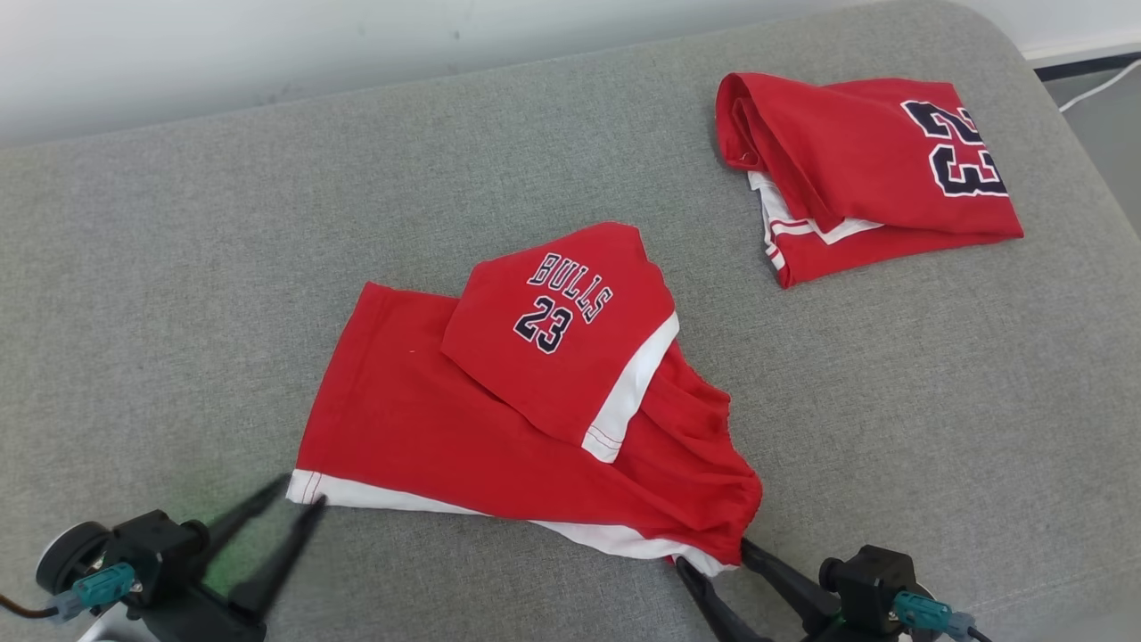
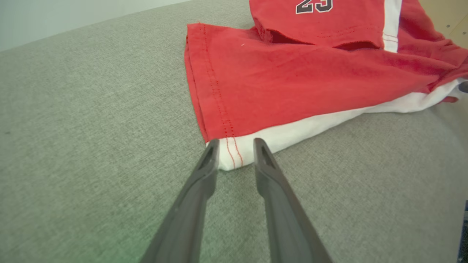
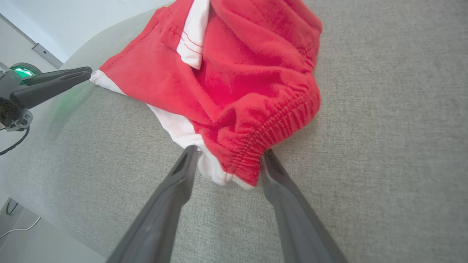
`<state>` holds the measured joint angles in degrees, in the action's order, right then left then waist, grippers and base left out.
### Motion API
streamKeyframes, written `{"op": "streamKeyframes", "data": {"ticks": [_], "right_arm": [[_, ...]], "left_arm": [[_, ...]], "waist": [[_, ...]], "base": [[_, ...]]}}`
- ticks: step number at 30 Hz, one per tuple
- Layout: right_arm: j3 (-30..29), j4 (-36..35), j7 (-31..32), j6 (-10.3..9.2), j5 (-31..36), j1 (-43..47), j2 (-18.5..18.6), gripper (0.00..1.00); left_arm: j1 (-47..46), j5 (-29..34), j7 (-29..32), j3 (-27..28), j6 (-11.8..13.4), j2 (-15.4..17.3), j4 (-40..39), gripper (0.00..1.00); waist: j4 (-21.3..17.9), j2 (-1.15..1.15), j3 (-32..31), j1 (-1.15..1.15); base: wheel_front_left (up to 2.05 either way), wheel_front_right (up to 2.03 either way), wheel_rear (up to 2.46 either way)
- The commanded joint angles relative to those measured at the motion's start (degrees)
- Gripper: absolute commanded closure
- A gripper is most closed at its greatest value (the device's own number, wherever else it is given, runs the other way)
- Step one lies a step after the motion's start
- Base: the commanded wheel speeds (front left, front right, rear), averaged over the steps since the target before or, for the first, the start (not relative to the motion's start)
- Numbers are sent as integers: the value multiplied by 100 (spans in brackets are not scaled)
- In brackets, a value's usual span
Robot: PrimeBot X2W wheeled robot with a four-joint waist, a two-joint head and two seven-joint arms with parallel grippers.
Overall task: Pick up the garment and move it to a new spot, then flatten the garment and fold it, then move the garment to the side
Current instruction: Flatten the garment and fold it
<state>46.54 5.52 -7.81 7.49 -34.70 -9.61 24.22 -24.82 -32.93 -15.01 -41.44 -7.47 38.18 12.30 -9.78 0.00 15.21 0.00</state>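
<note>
The left gripper picks up the shorts by the white hem corner [image 1: 306, 487] next, a narrow folded edge, while the red leg [image 1: 428, 407] lies wide and flat.
The garment [image 1: 428, 428], red shorts with white trim and "BULLS 23" print, lies in the middle of the grey padded table, one leg folded over on top. My left gripper [image 1: 301, 495] is open at the lower left, its tips on either side of the white hem corner [image 2: 234, 157], which rests on the table. My right gripper [image 1: 713, 553] is open at the lower right, its fingers straddling the gathered waistband corner [image 3: 248, 160]. In the right wrist view the left gripper [image 3: 87, 72] shows at the far left, by the hem's other end.
A second red garment [image 1: 874, 169] with a large "23" lies folded at the table's back right. The grey table [image 1: 178, 312] extends well to the left and behind. Its rounded right edge drops to the floor, where a white cable [image 1: 1101, 89] runs.
</note>
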Motion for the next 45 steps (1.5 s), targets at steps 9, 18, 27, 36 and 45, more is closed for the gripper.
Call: {"op": "streamKeyframes", "data": {"ticks": [9, 18, 27, 36, 45], "right_arm": [[-12, -176, 52, 0, 29, 65, 143, 0], [21, -207, 93, 0, 55, 23, 106, 0], [34, -152, -77, 1, 163, -27, 90, 100], [-19, -391, -101, 0, -49, -29, 277, 100], [-119, -846, 179, 0, -245, -128, 536, 100]], "left_arm": [[141, 60, -24, 99, 2, 78, 22, 0], [-45, -234, -24, -104, 2, -11, 306, 0], [-36, -138, -17, -94, 2, -41, 176, 100], [351, -90, -17, 565, 2, -82, -280, 100], [688, 171, -17, 1272, 2, -77, -686, 100]], "waist": [[-17, 0, 3, 0], [-63, 0, 29, 0], [-47, 0, -50, 0], [183, 0, -378, 0], [495, 0, -530, 0]], "base": [[0, 0, 0], [0, 0, 0], [0, 0, 0], [0, 0, 0], [0, 0, 0]]}}
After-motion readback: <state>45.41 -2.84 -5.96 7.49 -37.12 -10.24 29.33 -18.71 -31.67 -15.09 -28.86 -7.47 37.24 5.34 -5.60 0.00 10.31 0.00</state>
